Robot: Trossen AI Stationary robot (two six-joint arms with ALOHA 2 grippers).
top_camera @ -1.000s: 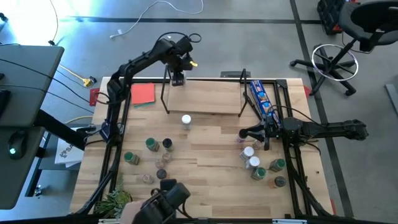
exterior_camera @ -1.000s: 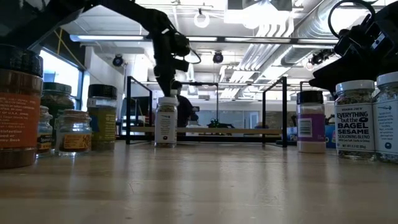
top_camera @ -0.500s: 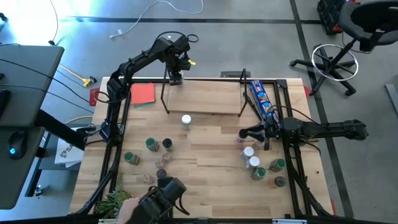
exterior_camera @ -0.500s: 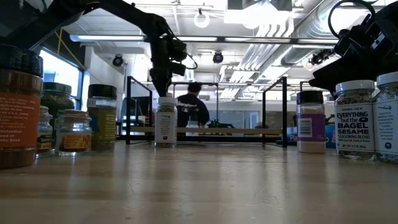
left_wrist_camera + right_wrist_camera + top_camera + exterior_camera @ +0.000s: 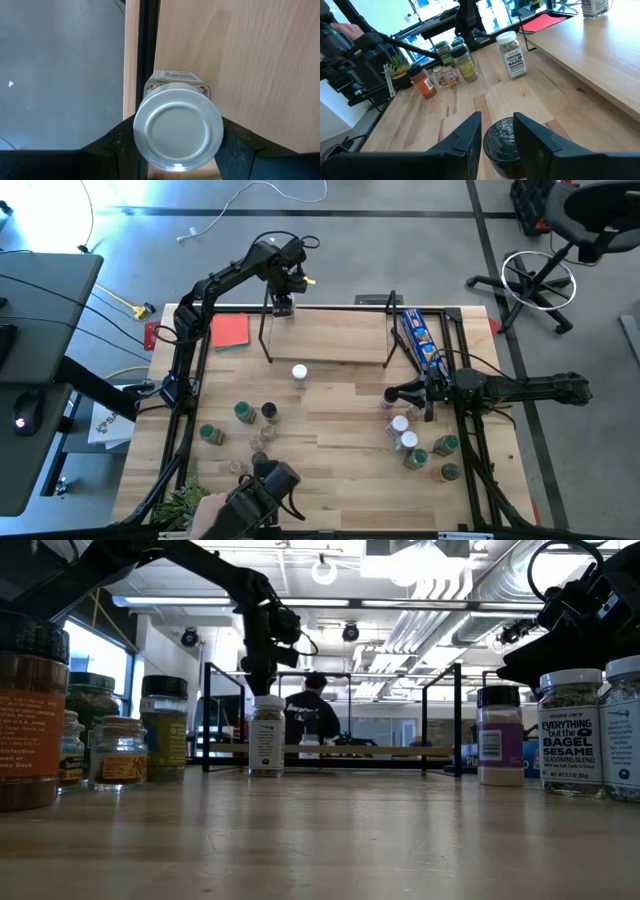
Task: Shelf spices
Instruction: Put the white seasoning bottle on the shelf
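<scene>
The silvery-lidded jar stands upright on the board's far corner, inside the black frame edge, and it would stay standing, so the left gripper should release it.
The shelf (image 5: 325, 335) is a light board in a black wire frame at the table's far side. My left gripper (image 5: 283, 306) is over its far left corner, shut on a silvery-lidded spice jar (image 5: 177, 127). My right gripper (image 5: 392, 395) is open, with its fingers on either side of and just above a black-lidded, purple-labelled jar (image 5: 501, 145) standing on the table (image 5: 500, 735). A white-lidded jar (image 5: 298, 373) stands in front of the shelf. Other jars stand in a left group (image 5: 245, 415) and a right group (image 5: 415, 445). My left gripper comes from above, pointing down, and pinches the jar's silvery lid (image 5: 150, 145) between its two fingers (image 5: 117, 140), one on each side. The jar is upright beside the black frame wire at the board's far edge. The lid hides whether its base rests on the board.
A red card (image 5: 230, 330) lies left of the shelf and a blue packet (image 5: 420, 340) lies at its right end. A person's hand with a dark device (image 5: 255, 492) is at the near edge, beside a small plant (image 5: 185, 505).
In the low view my left gripper has shifted slightly up and toward the table's left. The hand with the dark device at the near edge has moved a little. My right gripper has kept still.
</scene>
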